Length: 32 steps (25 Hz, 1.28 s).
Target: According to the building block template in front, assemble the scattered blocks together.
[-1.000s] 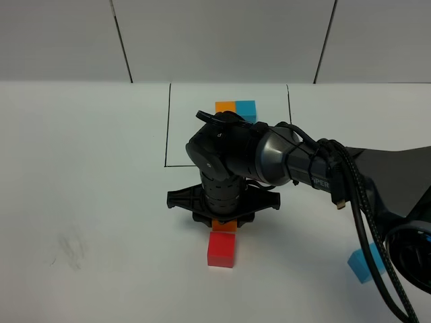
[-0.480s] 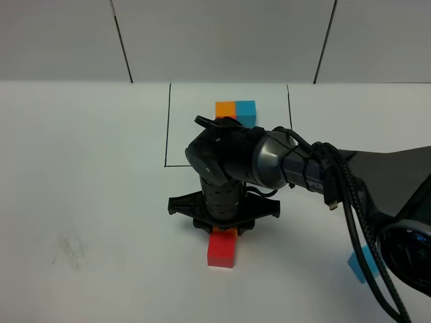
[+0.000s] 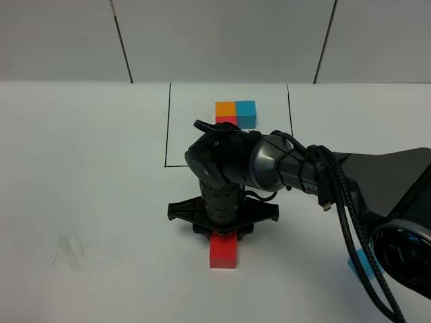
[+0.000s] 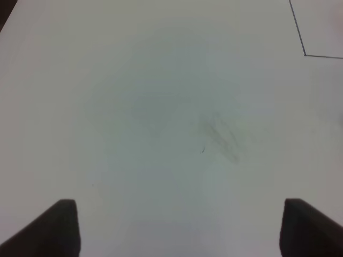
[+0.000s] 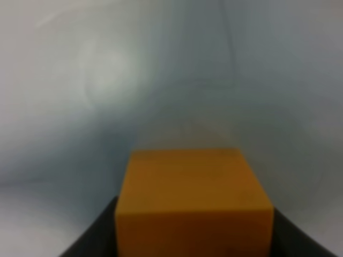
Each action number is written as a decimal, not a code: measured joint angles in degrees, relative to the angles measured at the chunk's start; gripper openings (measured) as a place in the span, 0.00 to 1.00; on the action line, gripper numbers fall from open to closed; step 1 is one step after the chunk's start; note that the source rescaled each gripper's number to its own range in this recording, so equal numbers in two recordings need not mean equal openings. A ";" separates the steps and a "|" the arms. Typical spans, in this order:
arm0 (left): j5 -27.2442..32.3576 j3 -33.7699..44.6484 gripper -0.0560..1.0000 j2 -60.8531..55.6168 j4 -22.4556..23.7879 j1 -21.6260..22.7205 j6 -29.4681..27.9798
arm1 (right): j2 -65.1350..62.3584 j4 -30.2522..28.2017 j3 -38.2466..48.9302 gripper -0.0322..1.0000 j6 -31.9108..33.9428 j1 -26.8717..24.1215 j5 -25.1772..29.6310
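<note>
The orange cube sits low on the tabletop directly behind the red cube, so it is now time for my right gripper to let it go.
The building block template (image 3: pixel 167 128) is a black-lined rectangle at the back holding an orange cube (image 3: pixel 225 108), a blue cube (image 3: pixel 246 112) and a red cube (image 3: pixel 227 120), which the arm partly hides. My right gripper (image 3: pixel 222 232) reaches across to the middle and is shut on the loose orange cube (image 5: pixel 194 201), directly behind the loose red cube (image 3: pixel 223 251). The high view hides the orange cube under the gripper. The loose sky-blue cube (image 3: pixel 355 264) lies at the front right, partly behind a cable. My left gripper (image 4: pixel 177 230) is open over bare table.
The right arm's body and black cables (image 3: pixel 350 222) cover the right front of the white table (image 3: pixel 87 175). A faint grey smudge (image 3: pixel 71 250) marks the table at the front left; it also shows in the left wrist view (image 4: pixel 220 134).
My right gripper has moved toward the front with the orange cube, closing in on the red cube. The orange cube is now hidden under the gripper in the high view.
</note>
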 joint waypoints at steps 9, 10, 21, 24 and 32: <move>0.00 0.00 0.68 0.00 0.00 0.00 0.00 | 0.00 -0.11 -0.06 0.30 -1.01 0.00 0.24; 0.00 0.00 0.68 0.00 0.00 0.00 0.00 | 0.00 -0.11 -0.06 0.30 -1.01 0.00 0.24; 0.00 0.00 0.68 0.00 0.00 0.00 0.00 | 0.01 -0.11 -0.06 0.30 -1.08 0.00 0.27; 0.00 0.00 0.68 0.00 0.00 0.00 0.00 | -0.04 -0.11 -0.06 0.30 -1.16 0.00 0.27; 0.00 0.00 0.68 0.00 0.00 0.00 0.00 | -0.77 -0.69 -0.06 0.65 -3.52 0.00 -0.77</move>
